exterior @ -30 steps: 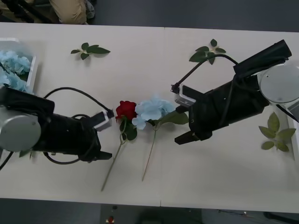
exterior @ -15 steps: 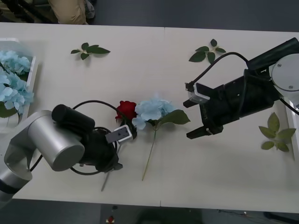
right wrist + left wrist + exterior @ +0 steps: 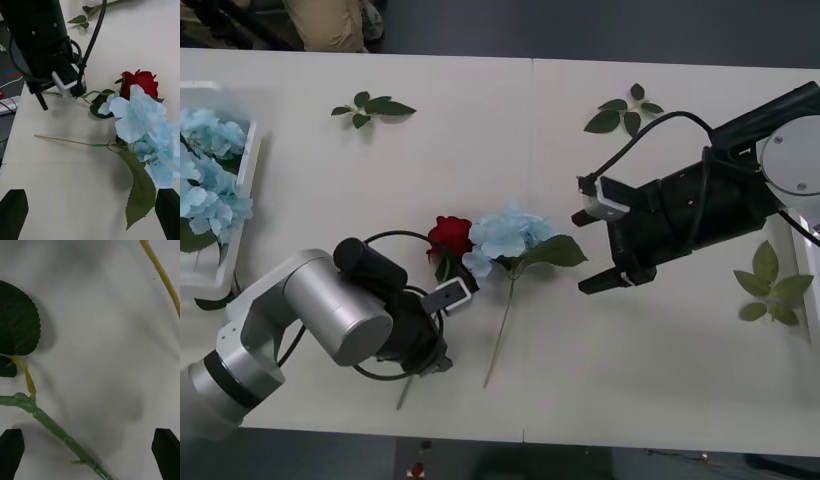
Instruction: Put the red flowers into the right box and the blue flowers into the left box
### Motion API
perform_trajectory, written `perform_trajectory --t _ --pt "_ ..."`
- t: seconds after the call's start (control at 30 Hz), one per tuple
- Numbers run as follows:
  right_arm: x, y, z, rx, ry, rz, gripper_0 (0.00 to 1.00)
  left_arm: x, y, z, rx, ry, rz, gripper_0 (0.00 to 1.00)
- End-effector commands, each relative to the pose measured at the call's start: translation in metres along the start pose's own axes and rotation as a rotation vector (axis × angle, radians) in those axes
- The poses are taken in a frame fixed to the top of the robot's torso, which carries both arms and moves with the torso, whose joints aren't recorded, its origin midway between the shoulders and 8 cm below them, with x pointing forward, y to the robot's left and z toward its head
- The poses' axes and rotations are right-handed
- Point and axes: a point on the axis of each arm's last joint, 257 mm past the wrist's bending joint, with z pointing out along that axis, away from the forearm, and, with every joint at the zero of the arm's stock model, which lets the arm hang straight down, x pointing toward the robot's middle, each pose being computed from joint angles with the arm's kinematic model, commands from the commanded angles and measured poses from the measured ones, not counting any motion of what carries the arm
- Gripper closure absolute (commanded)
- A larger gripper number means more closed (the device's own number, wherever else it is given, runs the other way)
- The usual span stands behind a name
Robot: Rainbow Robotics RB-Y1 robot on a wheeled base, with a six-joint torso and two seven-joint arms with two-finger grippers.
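The red flower's petals press against the blue bloom, so I will grab the red flower by its bare green stem with my left gripper next.
The red rose (image 3: 450,235) lies mid-table, its bloom touching the blue flower (image 3: 505,235) on its right. Both stems run toward the front edge. My left gripper (image 3: 427,362) is open, low over the rose's green stem (image 3: 48,423), which passes between its fingers (image 3: 11,450). My right gripper (image 3: 590,255) hovers open just right of the blue flower (image 3: 146,127), the rose (image 3: 138,82) beyond it. The left box (image 3: 250,150) at far left holds blue flowers (image 3: 210,170). A sliver of the right box (image 3: 812,290) shows at the right edge.
Loose green leaf sprigs lie at the back left (image 3: 373,107), back right (image 3: 623,112) and far right (image 3: 770,285). The blue flower's yellowish stem (image 3: 161,273) runs close beside the left gripper. Bare table lies between the stems and the right arm.
My left arm has swung in and turned, bringing its gripper down over the rose's stem. My right gripper drew back a little to the right, then stayed still.
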Motion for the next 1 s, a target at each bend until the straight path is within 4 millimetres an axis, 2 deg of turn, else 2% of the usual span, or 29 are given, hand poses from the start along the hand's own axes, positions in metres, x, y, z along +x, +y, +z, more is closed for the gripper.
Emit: perform_trajectory --t 0.03,0.3,0.37,0.47,0.53,0.6,0.63,0.77,0.93,1.0 --pt "0.003 0.0 -0.007 0.003 0.009 -0.025 0.0 -0.011 0.013 -0.001 -0.033 -0.016 -0.032 0.0" --pt "0.002 0.0 -0.008 0.005 0.007 -0.026 0.0 -0.006 0.027 0.003 -0.131 0.028 0.061 0.0" --pt "0.002 0.0 -0.008 0.005 0.007 -0.027 0.0 -0.004 0.03 0.004 -0.158 0.042 0.088 0.1" --pt "0.001 0.0 -0.008 0.003 0.002 -0.025 0.0 -0.004 0.034 0.005 -0.191 0.05 0.114 0.34" --pt "0.0 0.0 -0.008 0.002 0.0 -0.025 0.0 -0.005 0.034 0.005 -0.191 0.045 0.112 0.54" --pt "0.0 0.001 -0.007 0.0 0.0 -0.025 0.0 -0.005 0.034 0.005 -0.193 0.045 0.11 0.81" --pt "-0.001 0.0 -0.008 0.002 -0.003 -0.024 0.0 -0.006 0.035 0.005 -0.194 0.044 0.108 0.89" --pt "0.0 0.001 -0.008 0.001 -0.002 -0.024 0.0 -0.003 0.037 0.004 -0.199 0.049 0.105 0.96" --pt "-0.002 0.001 -0.008 0.001 -0.007 -0.023 0.0 0.002 0.043 0.002 -0.211 0.058 0.105 0.99" --pt "-0.002 0.0 -0.008 0.004 -0.009 -0.023 0.0 0.006 0.052 -0.001 -0.222 0.062 0.096 0.99"
